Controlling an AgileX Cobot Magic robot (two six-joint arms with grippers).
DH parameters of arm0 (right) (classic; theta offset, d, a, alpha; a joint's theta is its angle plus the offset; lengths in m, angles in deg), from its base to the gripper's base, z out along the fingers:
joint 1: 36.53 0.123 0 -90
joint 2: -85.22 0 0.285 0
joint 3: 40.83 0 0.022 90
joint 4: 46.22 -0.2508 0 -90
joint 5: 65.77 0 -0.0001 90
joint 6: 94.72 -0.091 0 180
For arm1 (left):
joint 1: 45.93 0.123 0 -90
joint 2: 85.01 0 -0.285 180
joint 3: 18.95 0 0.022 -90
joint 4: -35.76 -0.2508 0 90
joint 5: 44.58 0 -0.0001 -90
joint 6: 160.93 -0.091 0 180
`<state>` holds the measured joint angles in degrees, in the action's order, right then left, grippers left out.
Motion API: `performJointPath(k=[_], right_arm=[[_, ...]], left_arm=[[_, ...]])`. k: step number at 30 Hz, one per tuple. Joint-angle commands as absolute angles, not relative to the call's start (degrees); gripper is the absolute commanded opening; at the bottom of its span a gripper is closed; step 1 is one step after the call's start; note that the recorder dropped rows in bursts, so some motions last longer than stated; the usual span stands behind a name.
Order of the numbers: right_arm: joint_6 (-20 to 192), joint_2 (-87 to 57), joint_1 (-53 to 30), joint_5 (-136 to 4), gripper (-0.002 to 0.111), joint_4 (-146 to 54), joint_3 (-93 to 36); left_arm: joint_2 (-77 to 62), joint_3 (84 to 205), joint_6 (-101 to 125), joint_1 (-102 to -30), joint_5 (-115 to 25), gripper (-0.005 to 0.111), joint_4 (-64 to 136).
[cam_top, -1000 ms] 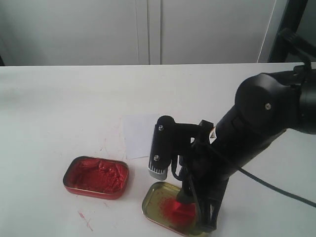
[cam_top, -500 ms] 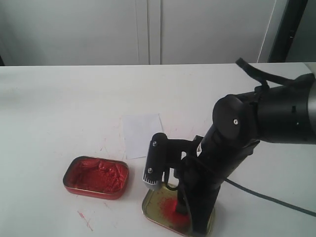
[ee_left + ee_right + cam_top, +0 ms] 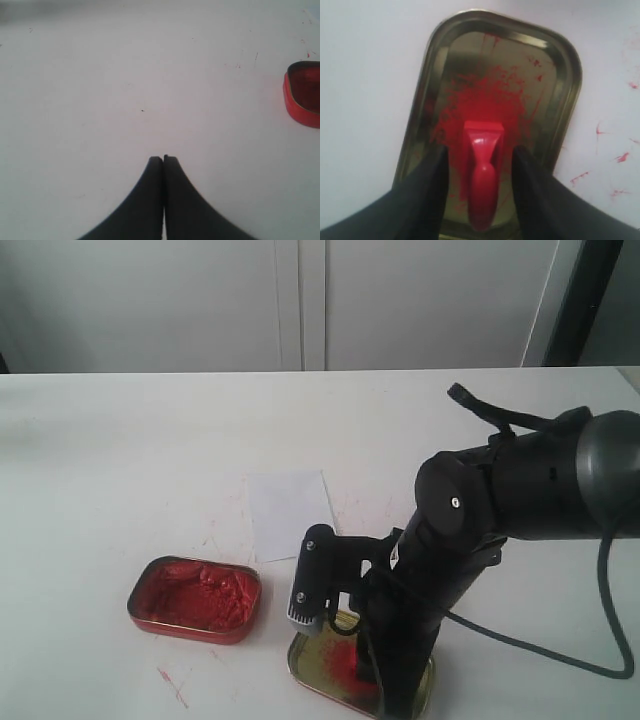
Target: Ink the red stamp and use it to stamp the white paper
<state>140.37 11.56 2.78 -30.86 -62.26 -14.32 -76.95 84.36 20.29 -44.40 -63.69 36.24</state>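
Note:
In the right wrist view, the fingers of my right gripper stand beside the red stamp's handle (image 3: 483, 187), over the gold lid, so my right gripper closes next.
The red stamp (image 3: 482, 170) stands upright on its square base in the red smear of the gold tin lid (image 3: 565, 65). My right gripper (image 3: 481, 150) is open, one finger on each side of the stamp's handle, with a gap showing on both sides. In the exterior view the right gripper (image 3: 365, 665) reaches down into the gold lid (image 3: 305, 660) and the arm hides most of the stamp. The white paper (image 3: 288, 515) lies flat beyond the lid. My left gripper (image 3: 163, 159) is shut over bare table with nothing in it.
A rounded tin full of red paste (image 3: 195, 598) sits left of the lid, its edge also in the left wrist view as the red tin (image 3: 305, 92). Red flecks mark the white tabletop (image 3: 175, 685). The right arm's cable (image 3: 540, 650) trails over the table on the right.
The right arm has swung left and sunk lower over the gold lid. Its fingers stay apart around the stamp, which has not moved.

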Motion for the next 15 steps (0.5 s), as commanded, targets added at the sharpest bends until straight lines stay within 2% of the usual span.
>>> performJointPath(k=[1,4,7,13,15], right_arm=[[140.3,12.4,3.0,-31.2,0.039,-62.1,-14.4],[140.0,12.4,3.0,-31.5,0.037,-62.1,-14.4],[140.0,12.4,3.0,-31.5,0.027,-62.1,-14.4],[138.8,12.4,3.0,-31.5,0.0,-61.8,-14.4],[138.8,12.4,3.0,-31.5,0.0,-61.8,-14.4]], left_arm=[[-77.2,83.8,20.3,-44.2,-64.1,0.0,36.5],[-77.2,83.8,20.3,-44.2,-64.1,0.0,36.5],[-77.2,83.8,20.3,-44.2,-64.1,0.0,36.5],[-77.2,83.8,20.3,-44.2,-64.1,0.0,36.5],[-77.2,83.8,20.3,-44.2,-64.1,0.0,36.5]])
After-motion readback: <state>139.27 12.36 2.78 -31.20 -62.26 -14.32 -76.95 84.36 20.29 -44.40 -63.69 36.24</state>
